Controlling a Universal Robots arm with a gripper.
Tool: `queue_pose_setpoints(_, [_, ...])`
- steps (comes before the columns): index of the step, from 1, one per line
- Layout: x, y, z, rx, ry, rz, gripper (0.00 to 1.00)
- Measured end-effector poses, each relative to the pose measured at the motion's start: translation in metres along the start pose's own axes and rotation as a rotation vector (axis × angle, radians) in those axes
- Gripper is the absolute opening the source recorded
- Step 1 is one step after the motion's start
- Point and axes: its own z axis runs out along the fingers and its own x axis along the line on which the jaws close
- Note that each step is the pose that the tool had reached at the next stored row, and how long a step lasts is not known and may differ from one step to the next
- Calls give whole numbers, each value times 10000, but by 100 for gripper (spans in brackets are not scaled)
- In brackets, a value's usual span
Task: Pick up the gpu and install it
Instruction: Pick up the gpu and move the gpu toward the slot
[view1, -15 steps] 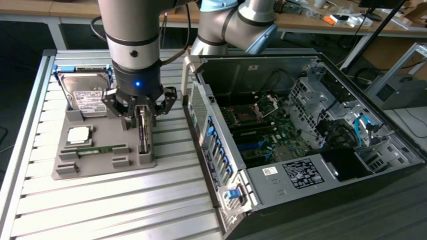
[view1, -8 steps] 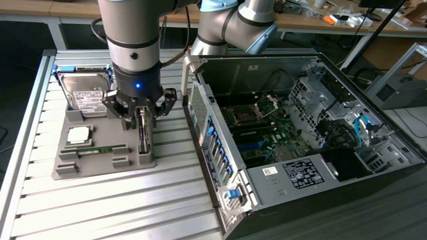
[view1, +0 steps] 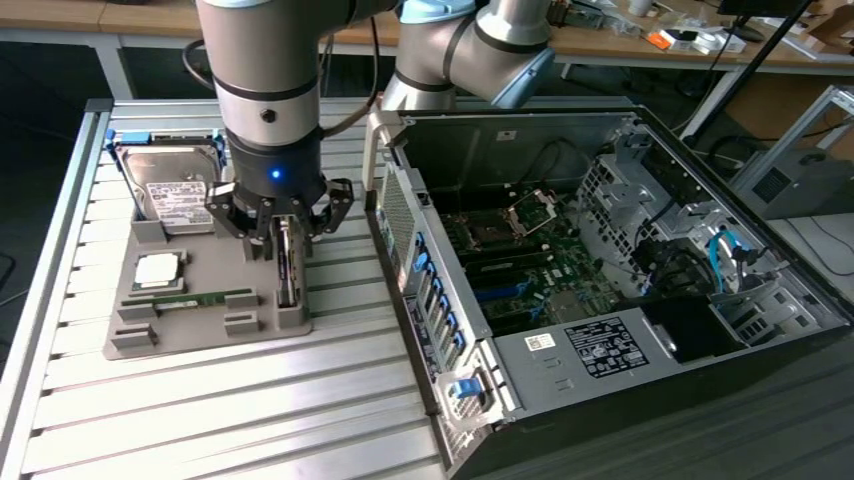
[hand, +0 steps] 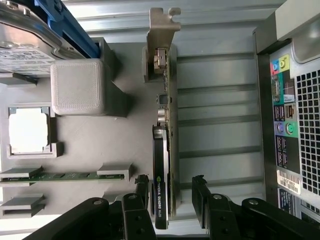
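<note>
In the wrist view my fingers straddle the GPU's near end (hand: 161, 217), so it is too early to close on the GPU; I should first move about 3 cm along it toward the middle by the round capacitors and lower about 2 cm.
The gpu (view1: 286, 272) stands on its long edge in a slot at the exterior view's right side of the grey holder tray (view1: 200, 335). It is a thin dark card with a silvery bracket at one end. My gripper (view1: 283, 232) hangs straight above it, open. In the wrist view the gpu (hand: 161, 150) runs edge-on up the picture. My gripper (hand: 170, 197) straddles its near end, with one black finger (hand: 200, 200) on each side. A gap shows between the card and that finger.
The tray also carries a silver hard drive (view1: 167, 188), a square processor (view1: 158, 268) and a slim green memory stick (view1: 187, 298). The open computer case (view1: 601, 290) lies close by on the exterior view's right, its motherboard exposed. Slatted table (view1: 267, 410) stretches in front.
</note>
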Motion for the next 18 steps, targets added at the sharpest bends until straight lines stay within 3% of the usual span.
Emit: queue_pose_setpoints(18, [3,-4,96,10,-1,0,48])
